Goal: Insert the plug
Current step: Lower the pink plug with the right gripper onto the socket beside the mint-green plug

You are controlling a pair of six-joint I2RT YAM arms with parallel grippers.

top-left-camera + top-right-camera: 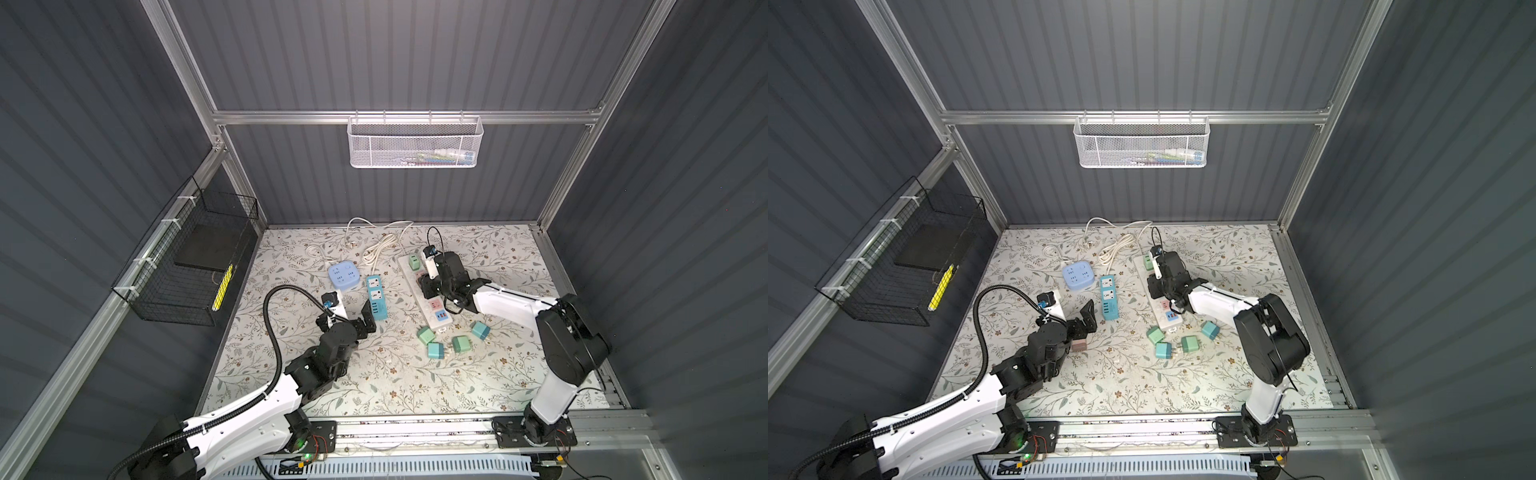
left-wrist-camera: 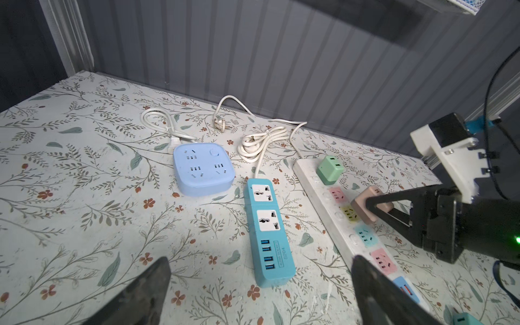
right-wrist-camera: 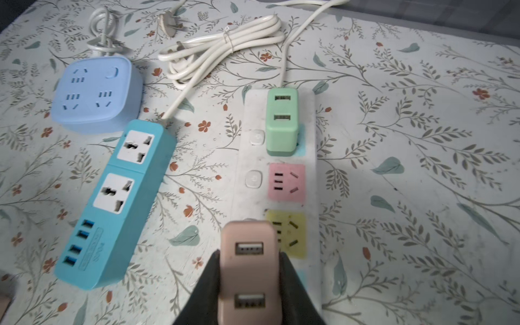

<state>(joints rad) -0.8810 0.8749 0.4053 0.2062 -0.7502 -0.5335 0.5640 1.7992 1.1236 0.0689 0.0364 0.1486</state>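
Note:
The pink plug's far edge (image 3: pixel 248 224) stops short of the pink socket (image 3: pixel 286 182), so the robot needs to move the pink plug toward it before the right gripper opens.
A pink two-port plug (image 3: pixel 249 270) sits between the fingers of my right gripper (image 3: pixel 249 260), which is shut on it. It hangs over the long white power strip (image 3: pixel 250 157) beside the yellow socket (image 3: pixel 292 233); its prongs are hidden. In the left wrist view the pink plug (image 2: pixel 365 201) is level with that socket. A green plug (image 3: pixel 281 118) stands in the strip's far socket. My left gripper (image 2: pixel 260 268) is open and holds nothing, high over the table near the teal strip (image 2: pixel 267 222). Another pink plug (image 1: pixel 1079 345) lies by the left gripper (image 1: pixel 1081 326).
A light blue square socket block (image 1: pixel 343 276) and coiled white cords (image 1: pixel 376 249) lie toward the back. Several loose teal and green plugs (image 1: pixel 459 343) lie near the white strip's (image 1: pixel 432 320) near end. A wire basket (image 1: pixel 183 270) hangs on the left wall.

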